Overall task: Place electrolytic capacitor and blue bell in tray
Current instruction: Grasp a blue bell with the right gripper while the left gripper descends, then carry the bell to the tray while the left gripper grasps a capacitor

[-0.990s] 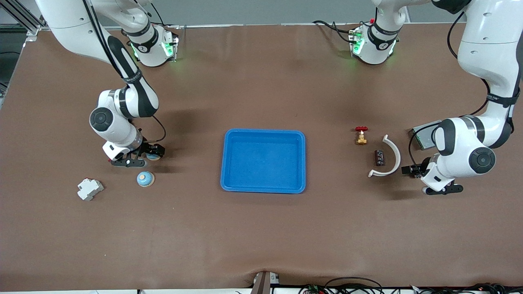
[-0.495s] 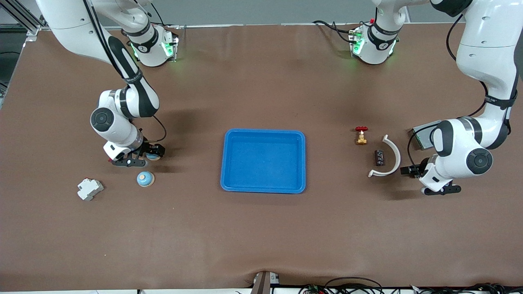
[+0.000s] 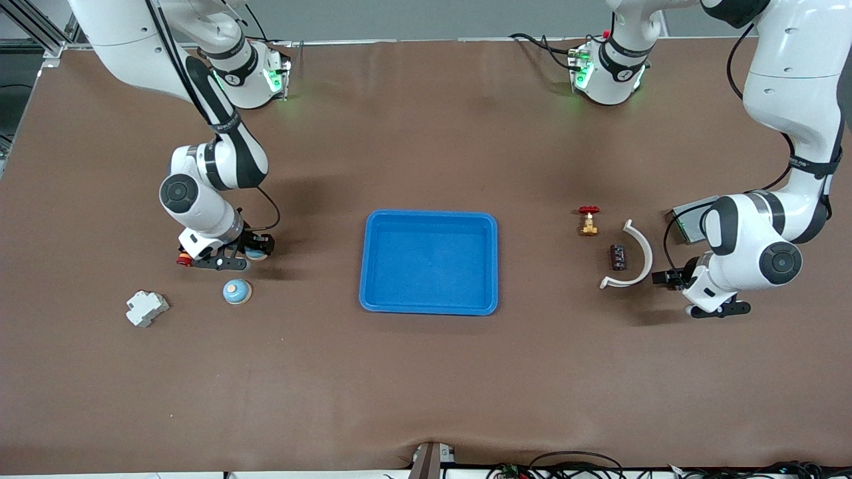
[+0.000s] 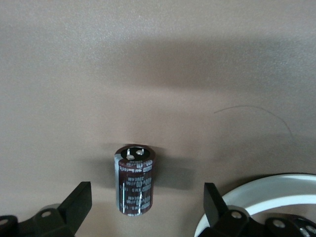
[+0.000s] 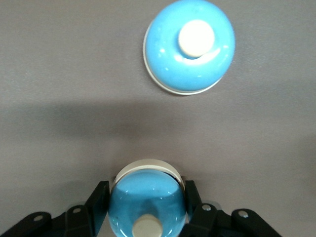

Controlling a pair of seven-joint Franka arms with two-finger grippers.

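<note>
My left gripper takes hold of the electrolytic capacitor by its printed cylindrical body (image 3: pixel 617 257) next. Then it places the capacitor in the tray (image 3: pixel 429 306).
The bright-blue tray (image 3: pixel 429 306) lies mid-table. My right gripper (image 3: pixel 253 253) is shut on a blue bell (image 5: pixel 146 200) with a cream knob and holds it low over the table, toward the right arm's end from the tray. A second blue bell (image 3: pixel 236 291) sits on the table nearer the front camera; it also shows in the right wrist view (image 5: pixel 189 47). The dark brown electrolytic capacitor (image 3: pixel 618 257) lies toward the left arm's end from the tray. My left gripper (image 3: pixel 667 277) is open and low beside it. In the left wrist view the capacitor (image 4: pixel 135 180) lies between its spread fingers (image 4: pixel 79 205).
A white curved plastic piece (image 3: pixel 638 251) arcs round the capacitor, between it and my left gripper. A red-handled brass valve (image 3: pixel 588 220) stands beside it. A grey metal plate (image 3: pixel 687 221) lies under the left arm. A white breaker (image 3: pixel 146 308) lies near the second bell.
My right arm has shifted a little toward the tray with the blue bell in its grip. My left arm has barely moved.
</note>
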